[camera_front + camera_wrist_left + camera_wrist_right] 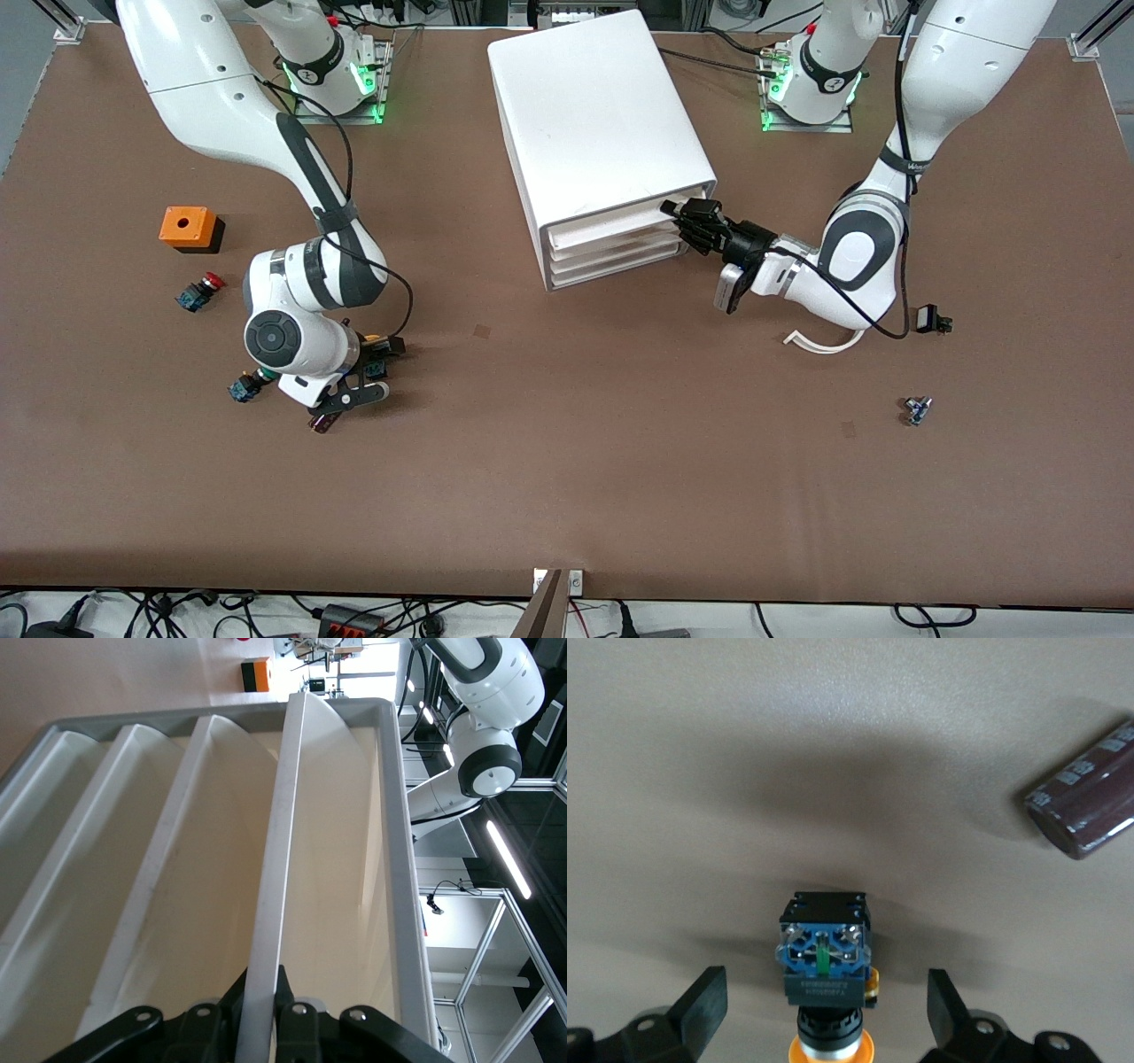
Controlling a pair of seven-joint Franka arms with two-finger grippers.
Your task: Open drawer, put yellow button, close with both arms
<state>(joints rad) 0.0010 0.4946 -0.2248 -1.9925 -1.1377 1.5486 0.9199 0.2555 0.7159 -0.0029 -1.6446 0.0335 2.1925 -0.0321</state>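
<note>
My right gripper should next take the yellow button by its blue-and-black switch body, and then I will put the button into the drawer.
The white cabinet stands mid-table at the arms' end. My left gripper is at the corner of the top drawer toward the left arm's end. In the left wrist view the left gripper is shut on the drawer's front lip. The drawer looks barely out, if at all. The yellow button lies on its side on the table. My right gripper is open low over it. In the right wrist view the button lies between the open fingers, blue base outward.
A dark cylinder lies beside the right gripper. A green-capped button, a red-capped button and an orange box lie toward the right arm's end. A white strip and small parts lie by the left arm.
</note>
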